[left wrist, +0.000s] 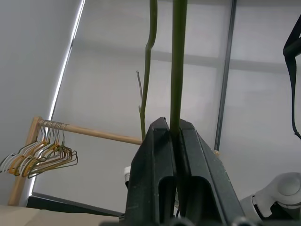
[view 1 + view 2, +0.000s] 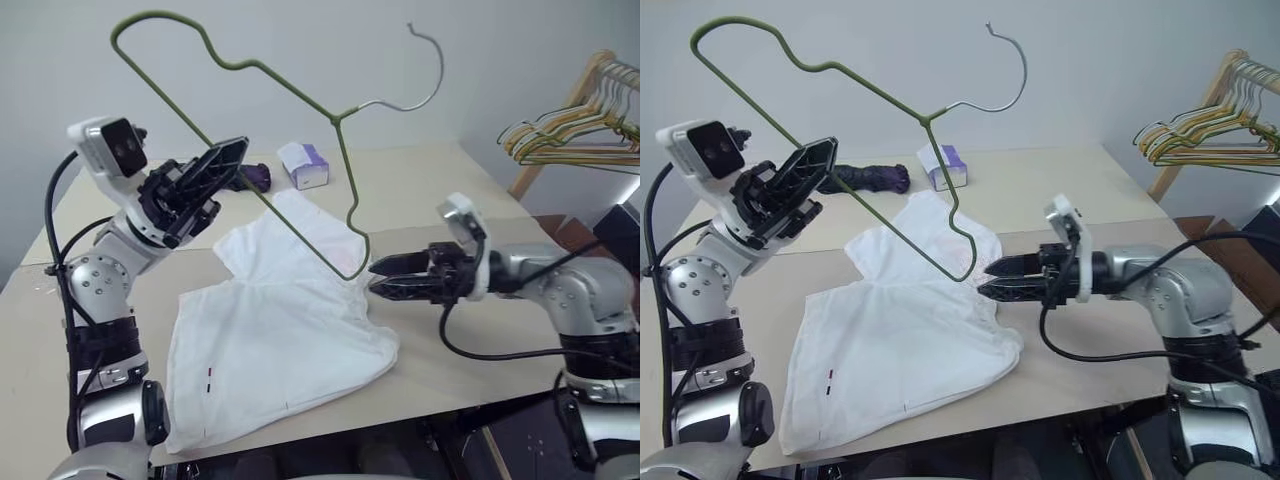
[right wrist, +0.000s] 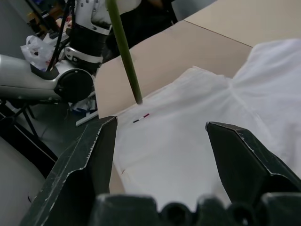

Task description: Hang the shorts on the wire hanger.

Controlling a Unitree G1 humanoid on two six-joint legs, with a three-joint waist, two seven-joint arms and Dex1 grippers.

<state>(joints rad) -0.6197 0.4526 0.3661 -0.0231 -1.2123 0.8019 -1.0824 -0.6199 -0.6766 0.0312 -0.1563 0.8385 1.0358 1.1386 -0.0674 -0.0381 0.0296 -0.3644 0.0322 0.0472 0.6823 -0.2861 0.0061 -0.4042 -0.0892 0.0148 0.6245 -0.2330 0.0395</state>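
The right gripper grabs the wire hanger by its lower corner (image 2: 355, 270) next, to feed the hanger into the shorts (image 2: 270, 330).
The white shorts (image 2: 270, 330) lie spread flat on the table, with small dark marks near the front hem. My left gripper (image 2: 232, 152) is raised at the left and shut on the long bar of the olive wire hanger (image 2: 335, 118). The hanger slants up in the air, its grey hook pointing to the upper right. Its lowest corner hangs well above the shorts' right side. In the left wrist view the wire (image 1: 178, 70) runs up from between the closed fingers. My right gripper (image 2: 375, 277) points left just beside that lowest corner, open and holding nothing, high above the shorts' edge (image 3: 188, 141).
A small white-and-purple tissue box (image 2: 304, 165) and a dark purple item (image 2: 255, 177) sit at the back of the tan table (image 2: 450, 190). A wooden rack with a bunch of hangers (image 2: 575, 130) stands at the far right. The table's front edge runs just below the shorts.
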